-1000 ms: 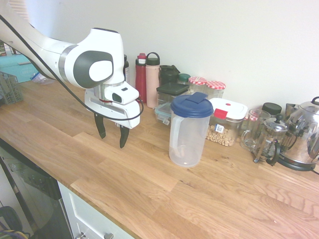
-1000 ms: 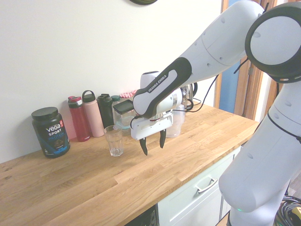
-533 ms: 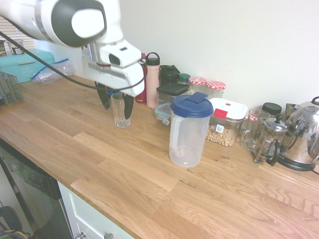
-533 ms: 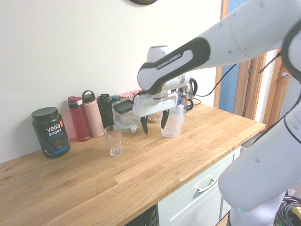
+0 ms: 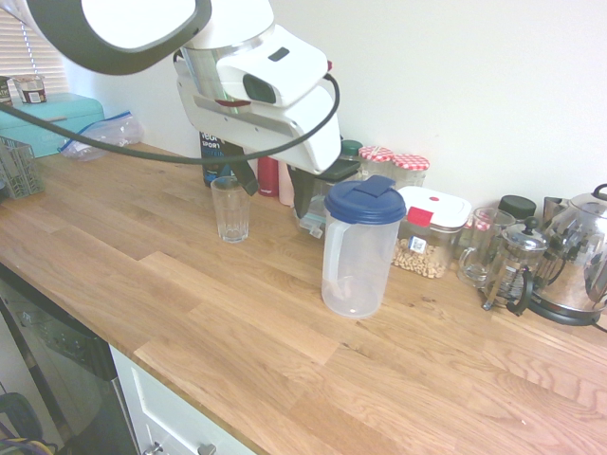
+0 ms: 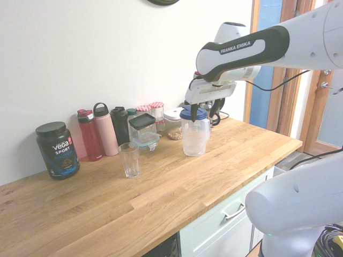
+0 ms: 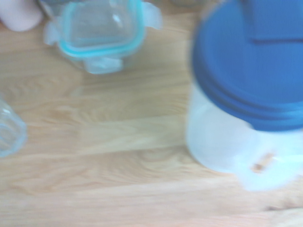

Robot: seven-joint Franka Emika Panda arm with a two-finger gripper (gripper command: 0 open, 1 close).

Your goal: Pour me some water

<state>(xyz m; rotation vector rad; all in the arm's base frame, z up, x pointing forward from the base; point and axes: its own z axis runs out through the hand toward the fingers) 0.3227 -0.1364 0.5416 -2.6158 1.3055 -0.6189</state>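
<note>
I should grab the pitcher by its narrow handle [image 6: 207,130] with my gripper next. The pitcher's blue lid and round body [image 6: 193,134] are too wide for the fingers.
A clear plastic pitcher [image 5: 357,256] with a blue lid [image 5: 365,199] stands on the wooden counter [image 5: 237,322]. In the second exterior view the pitcher [image 6: 194,139] is at mid-counter; in the wrist view its lid [image 7: 251,61] fills the right side, blurred. An empty drinking glass [image 5: 230,209] stands apart from it, nearer the bottles; its base [image 7: 8,135] shows in the wrist view. My gripper [image 6: 202,111] hangs open and empty beside the pitcher's lid. From the other side the gripper [image 5: 275,187] shows between glass and pitcher.
Along the wall stand a protein tub [image 6: 57,150], red and pink bottles [image 6: 99,134], a teal-lidded clear box [image 7: 97,33], jars [image 5: 394,163], a food container [image 5: 427,232], a French press [image 5: 512,265] and a kettle [image 5: 579,256]. The counter's front edge [image 5: 180,379] drops off.
The arm has risen and swung from beside the glass over to the pitcher. The gripper stayed open. Glass and pitcher have not moved.
</note>
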